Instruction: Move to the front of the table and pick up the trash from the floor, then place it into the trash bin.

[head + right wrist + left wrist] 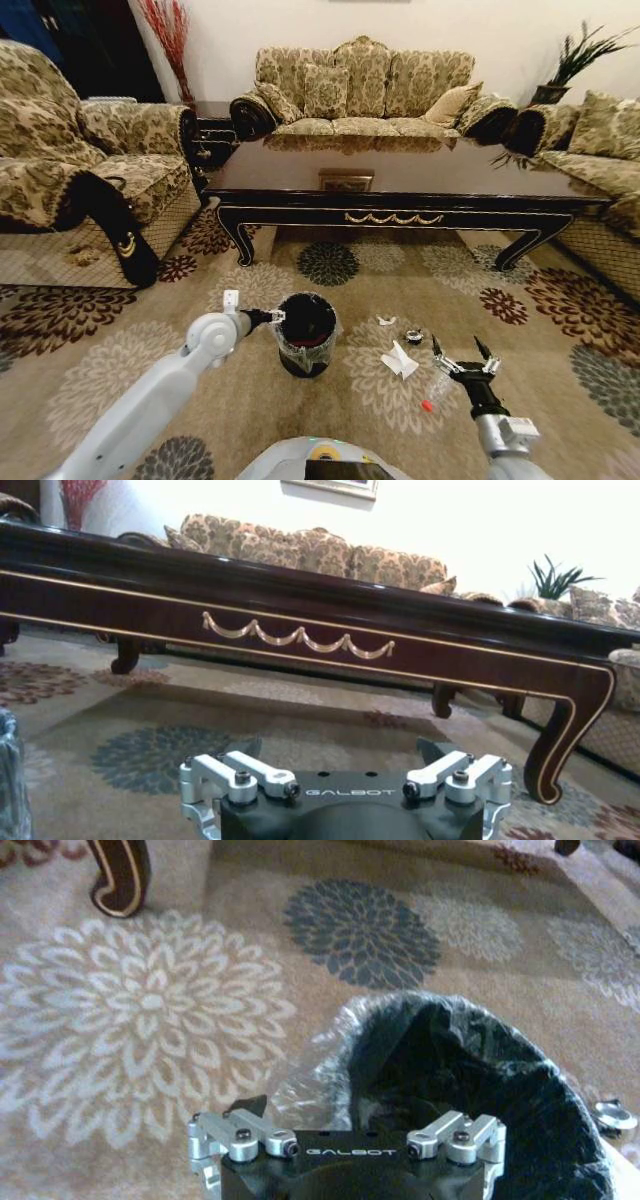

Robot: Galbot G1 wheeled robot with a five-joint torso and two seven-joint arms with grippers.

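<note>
The trash bin's opening is far wider than my fingers, so my left gripper will next grip the trash bin by its thin lined rim.
The table of dark wood stands ahead on the carpet; the right wrist view faces its gold-trimmed front edge. On the floor before it stands the trash bin, black with a clear liner. My left gripper hovers open at the bin's left rim, over the liner. Right of the bin lies the trash: crumpled white paper, a clear plastic piece with a red end, a small dark cap and a whitish scrap. My right gripper hangs open and empty just right of the plastic piece.
An armchair stands at the left, a sofa behind the table and another sofa at the right. The table's curved legs rest on the patterned carpet. Open carpet lies between me and the table.
</note>
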